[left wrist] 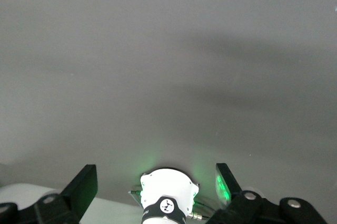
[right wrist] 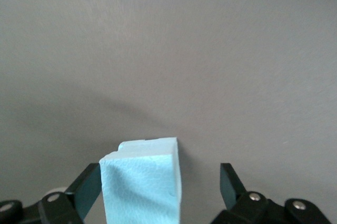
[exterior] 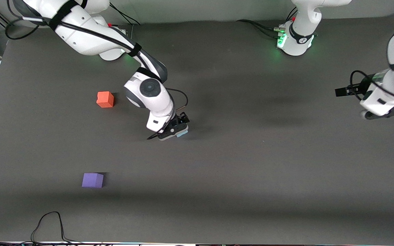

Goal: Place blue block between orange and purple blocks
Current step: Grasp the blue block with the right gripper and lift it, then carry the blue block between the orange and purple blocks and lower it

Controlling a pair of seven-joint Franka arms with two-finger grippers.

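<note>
The blue block (exterior: pixel 182 134) needs to go between the orange and purple blocks, so my right gripper will grab it by its opposite sides next.
The light blue block (exterior: pixel 182 134) sits on the dark table near its middle. My right gripper (exterior: pixel 177 131) is down around it and open. In the right wrist view the blue block (right wrist: pixel 142 182) stands between the fingers of the right gripper (right wrist: pixel 159 179), against one finger and with a gap to the other. The orange block (exterior: pixel 105 99) lies toward the right arm's end, farther from the front camera. The purple block (exterior: pixel 92 180) lies at that same end, nearer the camera. My left gripper (exterior: pixel 341 91) waits in the air at the left arm's end, open and empty (left wrist: pixel 155 175).
A black cable (exterior: pixel 51 222) loops on the table near its front edge, nearer the camera than the purple block. The left arm's base (exterior: pixel 298 37) glows green at the table's back edge and shows in the left wrist view (left wrist: pixel 167 190).
</note>
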